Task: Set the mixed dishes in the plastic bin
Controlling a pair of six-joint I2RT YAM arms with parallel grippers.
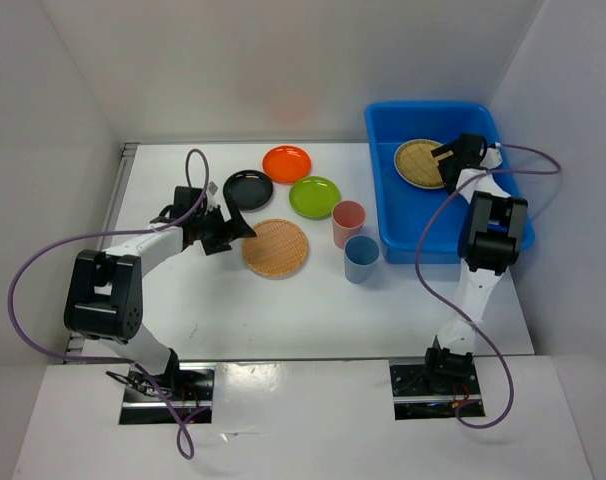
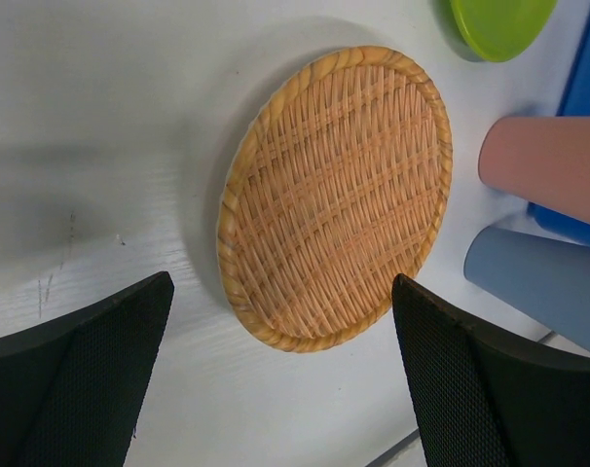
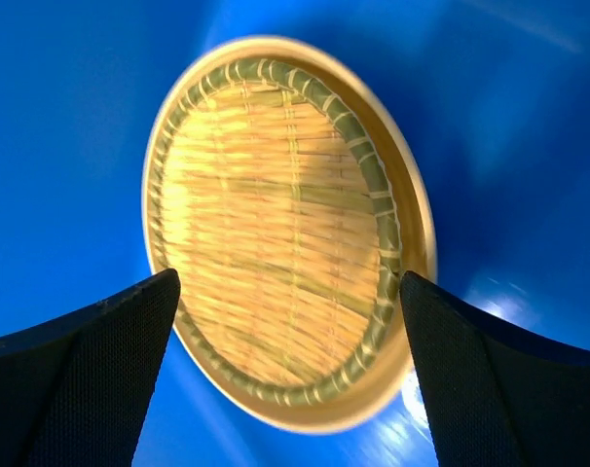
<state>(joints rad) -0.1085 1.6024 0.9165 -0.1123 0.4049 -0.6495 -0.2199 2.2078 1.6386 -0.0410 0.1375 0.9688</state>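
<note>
My left gripper grabs the woven bamboo tray (image 1: 276, 247) by its rim away from the bin next, since the tray's bin-side rim stays free to hand over.
A woven bamboo tray (image 1: 276, 247) lies on the white table; my left gripper (image 1: 233, 230) is open just left of it, its rim between the fingers in the left wrist view (image 2: 334, 195). A second bamboo tray (image 1: 420, 163) lies inside the blue plastic bin (image 1: 438, 240). My right gripper (image 1: 446, 152) is open and empty over that tray (image 3: 285, 224). On the table are a black plate (image 1: 248, 186), an orange plate (image 1: 287, 163), a lime green plate (image 1: 315, 196), a salmon-pink cup (image 1: 348, 222) and a blue cup (image 1: 362, 258). A tan plate shows under the tray in the bin.
White walls enclose the table on three sides. The bin stands at the right against the right wall. Purple cables loop from both arms. The cups stand between the bamboo tray and the bin, seen also in the left wrist view (image 2: 548, 165).
</note>
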